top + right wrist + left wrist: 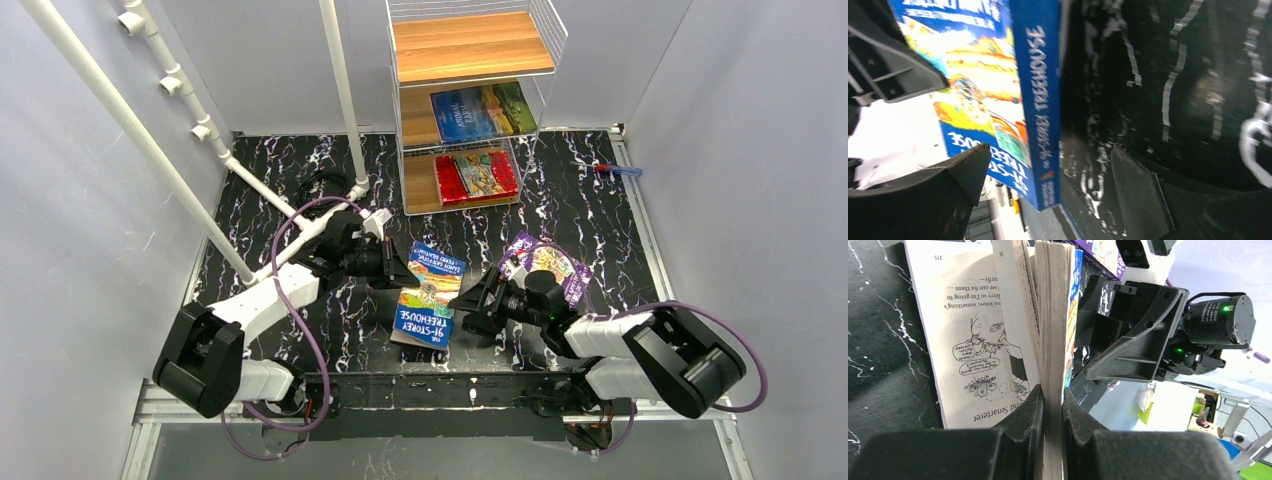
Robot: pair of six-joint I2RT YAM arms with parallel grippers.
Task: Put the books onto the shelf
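My right gripper's fingers are open around the blue spine [1040, 100]. The book would stay in my left gripper if I lifted my right gripper now.
My left gripper [397, 272] [1052, 396] is shut on the page block of the blue cartoon "Treehouse" book [430, 298] [1055, 315], held on edge above the table. Some of its pages have fallen open to the left. My right gripper [480, 302] [1050, 162] is open, and the book's blue spine [1040, 100] stands between its spread fingers without touching them. A purple book [560, 262] lies flat on the table by the right arm. On the shelf [470, 45], the blue "Animal Earth" [482, 110] lies on the middle board and a red book [476, 175] on the lower one.
A white pipe frame [180, 110] slants across the back left, one post [340, 90] standing just left of the shelf. A red-and-blue screwdriver [610, 170] lies at the back right of the black marbled table [600, 220]. Grey walls close in both sides.
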